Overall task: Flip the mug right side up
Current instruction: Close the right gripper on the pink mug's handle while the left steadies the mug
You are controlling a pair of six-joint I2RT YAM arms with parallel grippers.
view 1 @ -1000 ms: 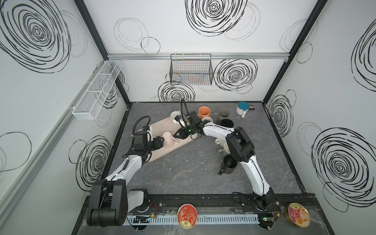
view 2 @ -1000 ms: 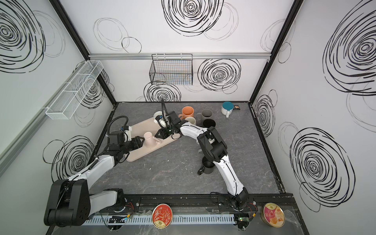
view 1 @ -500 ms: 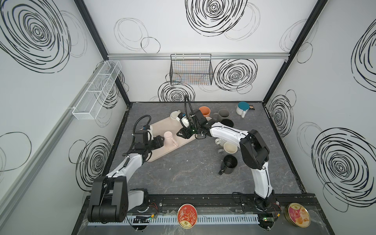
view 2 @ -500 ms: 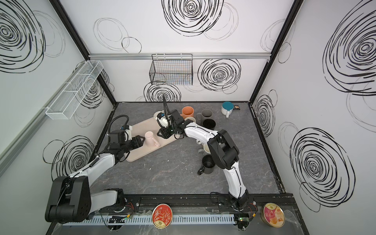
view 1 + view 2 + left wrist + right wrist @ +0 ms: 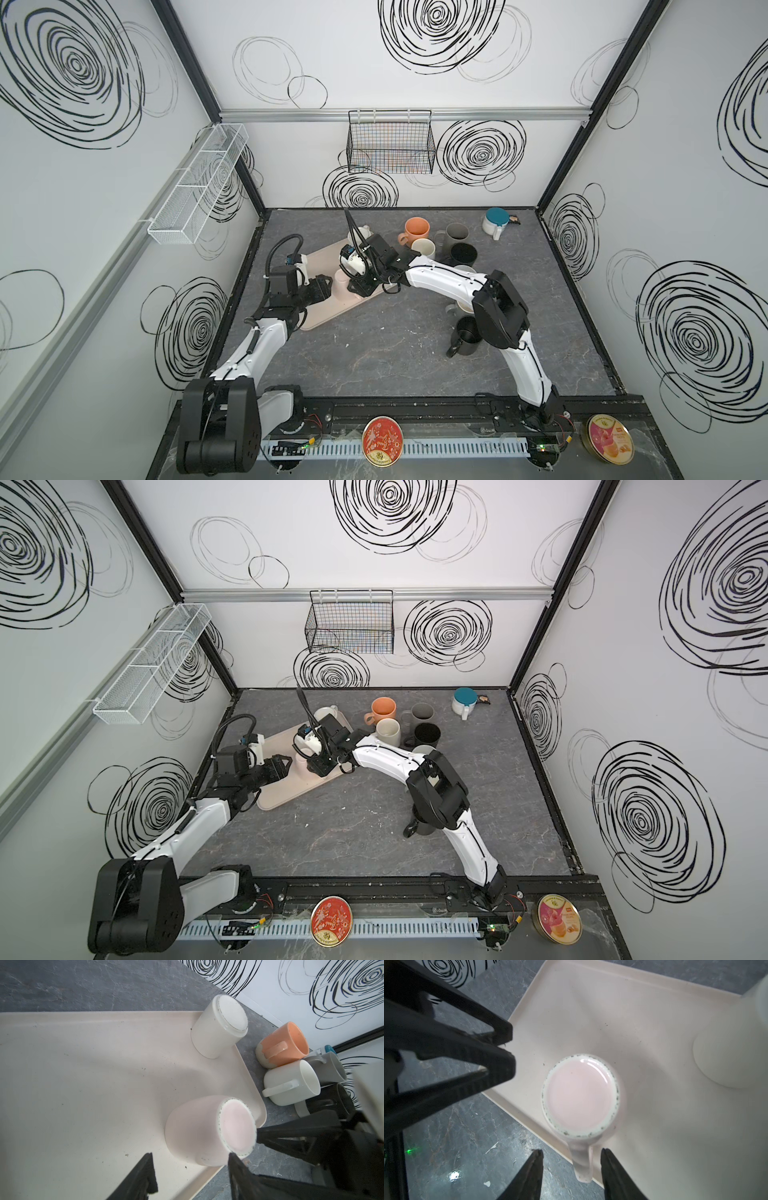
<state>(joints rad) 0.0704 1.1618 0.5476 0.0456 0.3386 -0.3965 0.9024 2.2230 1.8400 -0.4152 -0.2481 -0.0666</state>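
The right gripper grabs the pink mug by its handle near its base next, which leaves the rest for my left gripper to turn upright.
A pink mug stands upside down on a beige tray, close to the tray's near right edge. In the right wrist view its pale base faces up and its handle sticks out over the tray rim. My right gripper is open, one finger on each side of that handle, with a gap on both sides. My left gripper is open on the mug's other side. Its fingertips are clear of the mug.
A white mug stands upside down at the tray's far corner. Upright orange, cream, grey and black mugs cluster just right of the tray. A teal-lidded cup stands at the back. A black mug stands by the right arm.
My right gripper was shut further back on the tray. It has opened and come over to the pink mug's handle. The left arm has hardly moved.
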